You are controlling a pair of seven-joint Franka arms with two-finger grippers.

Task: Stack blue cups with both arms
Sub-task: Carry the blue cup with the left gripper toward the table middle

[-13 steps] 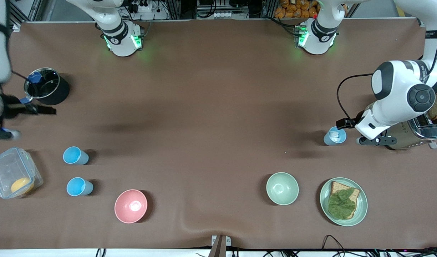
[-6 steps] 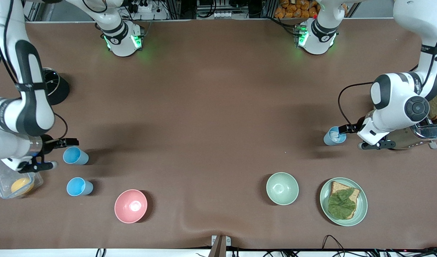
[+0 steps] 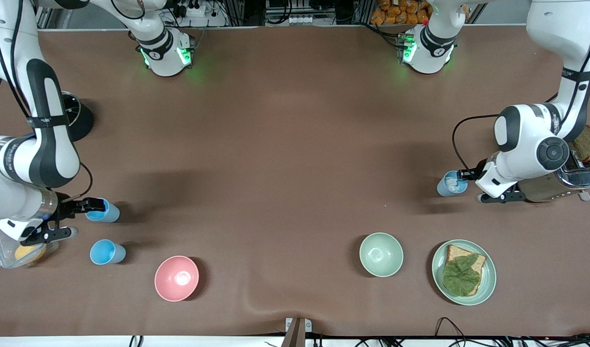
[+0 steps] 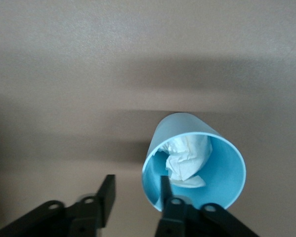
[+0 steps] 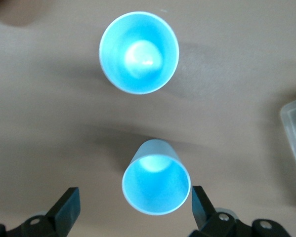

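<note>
Next, my right gripper grabs this blue cup by its rim, to stack it with the blue cup holding the tissue.
Three blue cups stand on the brown table. One blue cup is at the right arm's end, and my right gripper hovers over it, open, a finger on either side of it. A second blue cup stands nearer the front camera, empty. The third blue cup at the left arm's end holds a crumpled white tissue. My left gripper is open. One finger is inside that cup's rim and the other outside it.
A pink bowl, a pale green bowl and a plate with bread and lettuce lie nearer the front camera. A toaster stands beside the left gripper. A clear container and a black pot are by the right arm.
The right arm swung from beside the pot down over the farther blue cup. The left gripper moved closer to the tissue cup, bringing one finger over its rim.
</note>
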